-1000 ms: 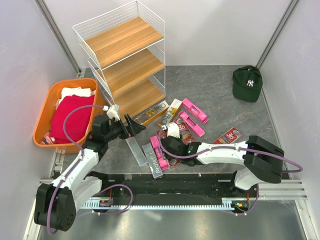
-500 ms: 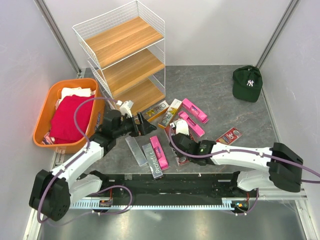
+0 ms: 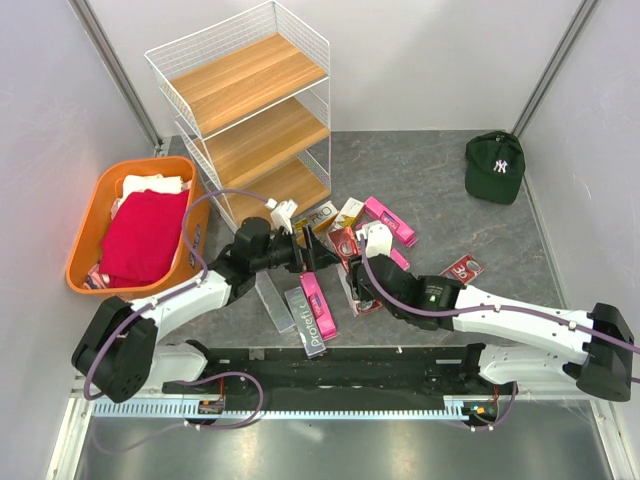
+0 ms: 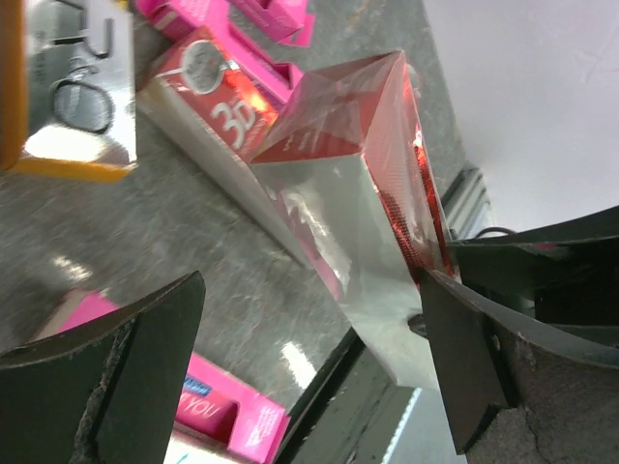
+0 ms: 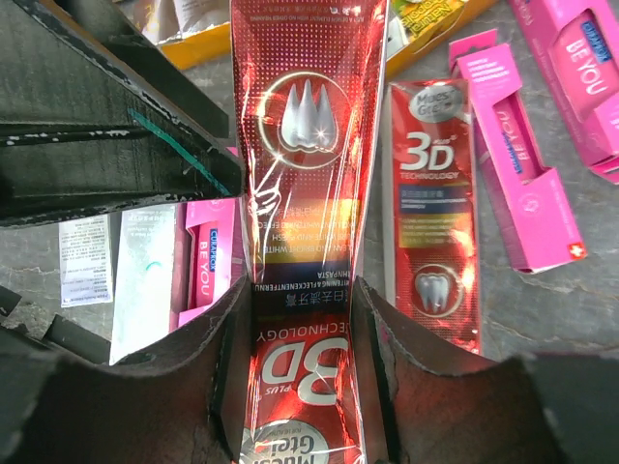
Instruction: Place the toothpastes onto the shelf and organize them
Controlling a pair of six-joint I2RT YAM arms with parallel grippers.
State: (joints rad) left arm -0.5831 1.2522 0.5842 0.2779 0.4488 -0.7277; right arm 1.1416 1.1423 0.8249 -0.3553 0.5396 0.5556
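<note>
The left gripper should next grab the dark red toothpaste box (image 3: pixel 341 240) by the box's loose end beyond the right gripper, so the box's other end stays open for the handover.
My right gripper (image 5: pixel 302 295) is shut on a dark red toothpaste box (image 5: pixel 308 193), which stands out ahead of its fingers above the pile. From above, that box (image 3: pixel 341 240) and the right gripper (image 3: pixel 352 262) sit mid-table. My left gripper (image 3: pixel 312 255) is open beside it. In the left wrist view the same red box (image 4: pixel 358 174) lies between the wide jaws of the left gripper (image 4: pixel 309 333), close to the right finger. Several toothpastes lie loose: pink ones (image 3: pixel 390 220) (image 3: pixel 318 297), a silver-grey one (image 3: pixel 270 298), and a red one (image 5: pixel 433 213). The shelf (image 3: pixel 250 110) holds nothing.
An orange basket (image 3: pixel 95 215) with red and white cloths stands left of the shelf. A dark green cap (image 3: pixel 494 167) lies at the back right. Another red box (image 3: pixel 462 269) lies alone to the right. Grey walls close in both sides.
The right gripper has closed on the dark red box and carried it up and to the right. The left arm has reached rightward, bringing its open jaws around that box.
</note>
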